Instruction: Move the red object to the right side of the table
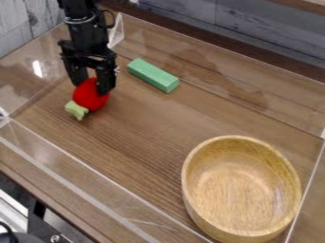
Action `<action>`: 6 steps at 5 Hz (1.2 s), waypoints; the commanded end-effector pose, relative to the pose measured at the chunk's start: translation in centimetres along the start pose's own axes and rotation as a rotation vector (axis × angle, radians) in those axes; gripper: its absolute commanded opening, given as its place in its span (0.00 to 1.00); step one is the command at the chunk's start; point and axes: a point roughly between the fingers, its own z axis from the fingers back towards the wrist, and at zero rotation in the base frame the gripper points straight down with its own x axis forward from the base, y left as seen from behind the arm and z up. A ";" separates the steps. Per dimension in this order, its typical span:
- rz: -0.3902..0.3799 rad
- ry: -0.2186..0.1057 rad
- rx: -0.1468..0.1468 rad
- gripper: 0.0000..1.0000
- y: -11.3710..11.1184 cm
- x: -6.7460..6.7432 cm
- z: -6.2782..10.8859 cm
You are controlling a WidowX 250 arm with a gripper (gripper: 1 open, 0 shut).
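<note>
The red object needs to go to the table's right side, so my gripper should next grab it by its rounded red body.
The red object, a small rounded toy with a light-green stub at its lower left end, lies on the left part of the brown wood-grain table. My black gripper points straight down over it, open, with one finger on each side of the toy's top. The fingers hide the toy's upper edge. I cannot tell whether the fingers touch the toy.
A flat green rectangular block lies just right of the gripper. A round light wooden bowl sits at the front right. Low clear acrylic walls border the tabletop.
</note>
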 end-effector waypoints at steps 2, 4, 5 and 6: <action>0.014 -0.037 0.034 1.00 0.7 0.8 0.6; 0.019 -0.032 0.031 0.00 0.4 1.1 0.7; 0.011 -0.041 0.024 0.00 -0.5 1.6 1.8; 0.000 -0.054 0.016 0.00 -1.7 2.2 3.1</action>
